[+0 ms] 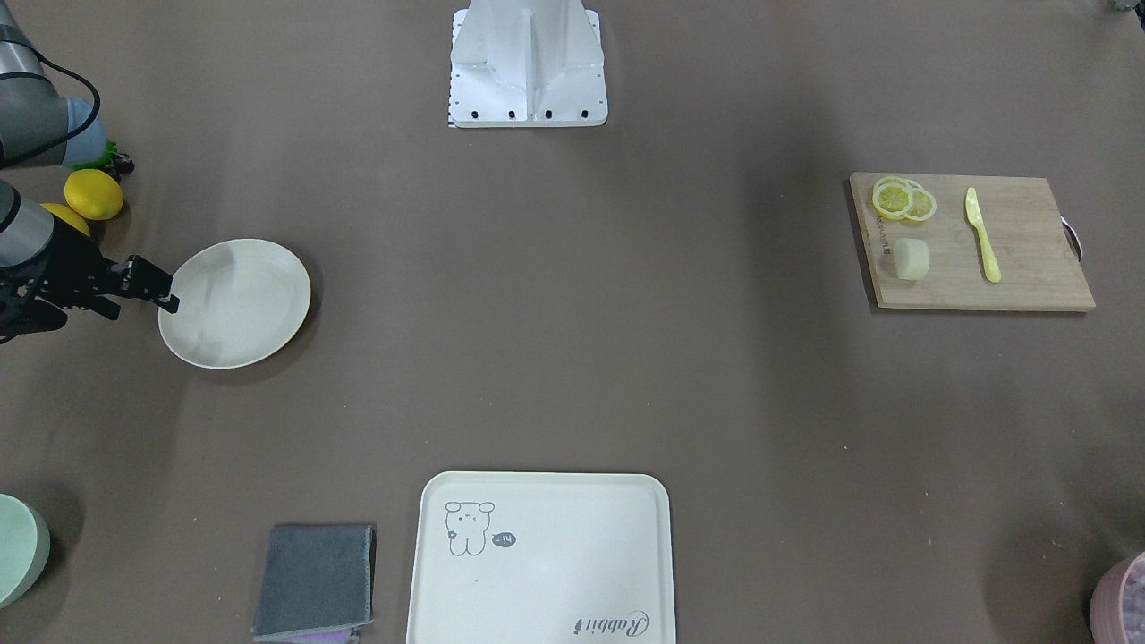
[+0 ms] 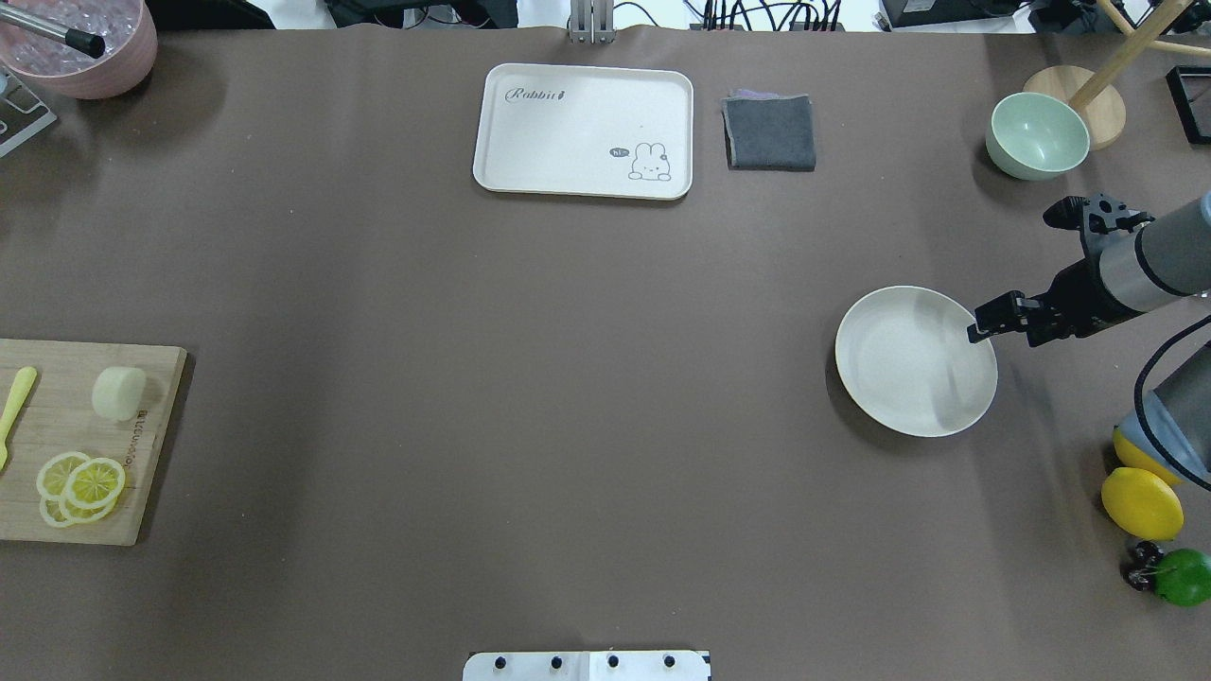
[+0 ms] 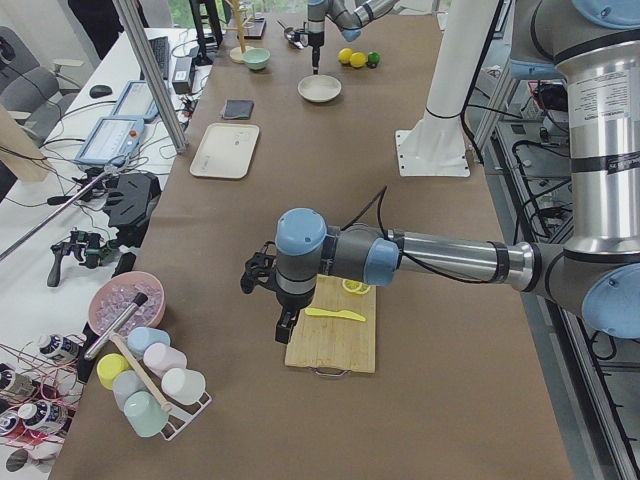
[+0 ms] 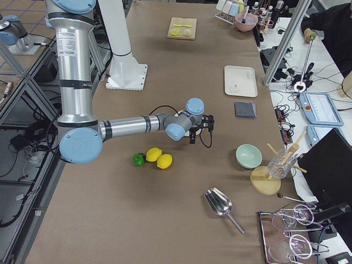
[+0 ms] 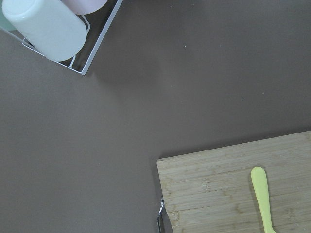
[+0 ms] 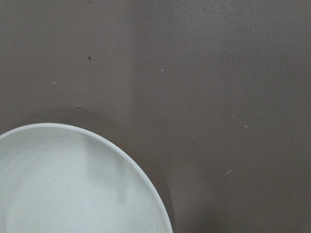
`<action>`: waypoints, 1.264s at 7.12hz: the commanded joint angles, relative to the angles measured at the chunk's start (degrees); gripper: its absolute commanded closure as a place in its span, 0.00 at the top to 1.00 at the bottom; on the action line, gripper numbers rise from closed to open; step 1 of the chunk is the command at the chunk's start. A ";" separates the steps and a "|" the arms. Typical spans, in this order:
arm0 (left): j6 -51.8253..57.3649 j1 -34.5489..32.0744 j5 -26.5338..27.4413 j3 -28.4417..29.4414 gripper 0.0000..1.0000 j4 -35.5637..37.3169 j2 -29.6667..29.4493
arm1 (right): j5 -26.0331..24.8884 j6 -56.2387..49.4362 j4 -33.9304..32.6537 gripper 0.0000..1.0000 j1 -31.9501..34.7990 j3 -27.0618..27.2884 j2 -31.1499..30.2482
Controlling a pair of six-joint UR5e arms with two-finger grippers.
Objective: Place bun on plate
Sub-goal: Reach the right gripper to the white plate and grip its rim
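Observation:
The plate needs to come within reach for the bun (image 1: 911, 259), so I will grab it by its rim (image 1: 181, 274) with my right gripper next.
The bun (image 1: 911, 259) (image 2: 118, 392) lies on a wooden cutting board (image 1: 1029, 268), next to lemon slices (image 1: 903, 199) and a yellow knife (image 1: 982, 237). The plate (image 1: 237, 304) (image 2: 913, 364) (image 6: 73, 194) rests bare on the table far across from it. My right gripper (image 1: 143, 304) (image 2: 1003, 333) points down just above the plate's outer rim, open and holding nothing. My left gripper (image 3: 285, 328) hangs over the board's handle end and shows only in the exterior left view, so I cannot tell its state. The left wrist view shows the board's corner (image 5: 218, 194), the knife and the cup rack.
Two lemons (image 2: 1140, 501) and a green fruit (image 2: 1183, 577) lie near the right arm. A green bowl (image 2: 1036, 135), a grey cloth (image 2: 769, 132) and a rabbit tray (image 2: 584, 130) line the far edge. A pink bowl (image 2: 80, 47) and cup rack (image 3: 150, 385) stand beyond the board.

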 commanded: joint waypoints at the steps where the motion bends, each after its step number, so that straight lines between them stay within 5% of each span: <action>1: -0.02 0.00 0.00 0.04 0.98 -0.24 0.09 | -0.06 0.08 0.49 0.81 -1.19 -1.99 1.15; 2: -0.02 0.00 0.00 0.04 0.98 -0.24 0.01 | -0.06 0.08 0.40 0.64 -1.45 -2.26 1.24; 4: -0.02 0.00 0.00 -0.05 0.98 -0.33 0.36 | -0.06 0.08 0.40 0.12 -1.63 -2.52 1.24; 5: -0.02 0.00 0.00 -0.05 0.98 -0.33 0.36 | 0.03 0.08 0.40 0.00 -1.72 -2.52 1.24; 9: -0.63 0.26 -0.09 -0.05 0.98 -0.24 0.27 | 2.12 2.44 0.40 0.00 -1.55 -1.29 3.34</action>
